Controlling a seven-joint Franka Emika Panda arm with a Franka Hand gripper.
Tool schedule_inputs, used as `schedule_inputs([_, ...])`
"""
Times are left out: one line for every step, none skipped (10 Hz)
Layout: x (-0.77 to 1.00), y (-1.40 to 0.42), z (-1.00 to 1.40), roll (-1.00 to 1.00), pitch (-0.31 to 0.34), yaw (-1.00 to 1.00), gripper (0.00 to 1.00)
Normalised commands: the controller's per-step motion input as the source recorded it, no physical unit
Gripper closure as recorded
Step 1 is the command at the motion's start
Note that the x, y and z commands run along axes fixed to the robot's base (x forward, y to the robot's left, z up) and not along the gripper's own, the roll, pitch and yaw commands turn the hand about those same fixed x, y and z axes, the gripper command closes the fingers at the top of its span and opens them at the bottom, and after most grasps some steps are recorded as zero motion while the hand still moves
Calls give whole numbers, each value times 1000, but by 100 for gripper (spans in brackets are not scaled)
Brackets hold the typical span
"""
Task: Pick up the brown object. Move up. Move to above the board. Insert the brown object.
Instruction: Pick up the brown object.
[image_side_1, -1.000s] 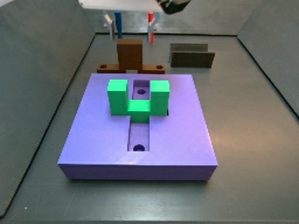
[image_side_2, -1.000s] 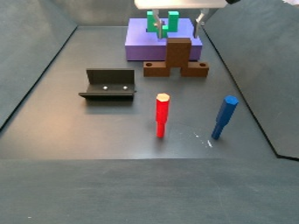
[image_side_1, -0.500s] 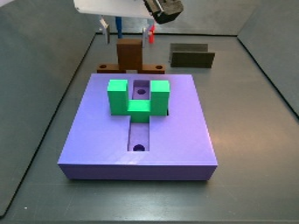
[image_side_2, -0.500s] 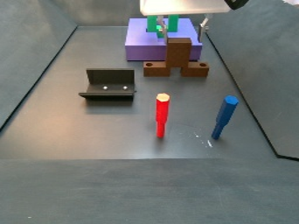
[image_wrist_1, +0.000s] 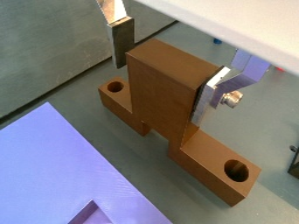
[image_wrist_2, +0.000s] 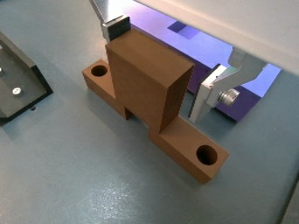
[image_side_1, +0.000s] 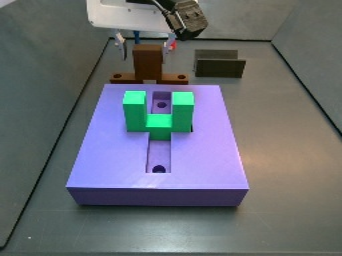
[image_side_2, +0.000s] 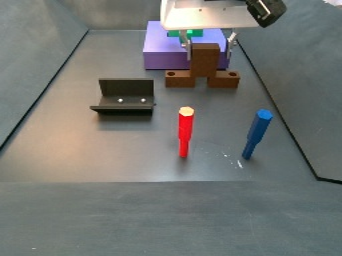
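Observation:
The brown object's flat bar has to stay free to insert into the board (image_side_1: 201, 150), so my gripper will next hold the object by its upright block.
The brown object (image_wrist_1: 163, 96) (image_wrist_2: 149, 83) stands on the floor just behind the board (image_side_1: 201, 150) (image_side_2: 160, 45), an upright block on a flat bar with a round hole at each end. My gripper (image_wrist_1: 169, 77) (image_wrist_2: 162, 63) is open and low over it, one finger on each side of the upright block. One finger (image_wrist_1: 121, 39) stands a little off the block's side; the other finger (image_wrist_1: 219, 87) is very close to the opposite side. In both side views the gripper (image_side_1: 147, 42) (image_side_2: 201, 38) hangs right over the brown object (image_side_1: 147, 65) (image_side_2: 203, 65). A green U-shaped block (image_side_1: 158, 110) sits on the board.
The dark fixture (image_side_1: 219, 65) (image_side_2: 123, 97) (image_wrist_2: 17, 79) stands on the floor away from the board. A red peg (image_side_2: 186, 132) and a blue peg (image_side_2: 257, 134) stand upright on the floor. Grey walls close in the floor.
The gripper has come down from above the brown object, so its fingers now flank the upright block. The brown object and the board have not moved.

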Motion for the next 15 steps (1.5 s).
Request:
schedule_inputs([11, 34, -114, 124, 4, 0, 0])
schedule_inputs([3, 6, -89, 117, 0, 0, 0])
schedule_inputs([0, 0, -71, 79, 3, 0, 0])
schedule_inputs([0, 0, 0, 0, 0, 0, 0])
schedule_inputs([0, 0, 0, 0, 0, 0, 100])
schedule_inputs([0, 0, 0, 0, 0, 0, 100])
schedule_inputs([0, 0, 0, 0, 0, 0, 100])
schedule_inputs([0, 0, 0, 0, 0, 0, 100])
schedule_inputs([0, 0, 0, 0, 0, 0, 100])
schedule_inputs([0, 0, 0, 0, 0, 0, 100])
schedule_inputs([0, 0, 0, 0, 0, 0, 100])
schedule_inputs([0, 0, 0, 0, 0, 0, 100])
schedule_inputs([0, 0, 0, 0, 0, 0, 100])
schedule_inputs([0, 0, 0, 0, 0, 0, 100])
schedule_inputs([0, 0, 0, 0, 0, 0, 100])
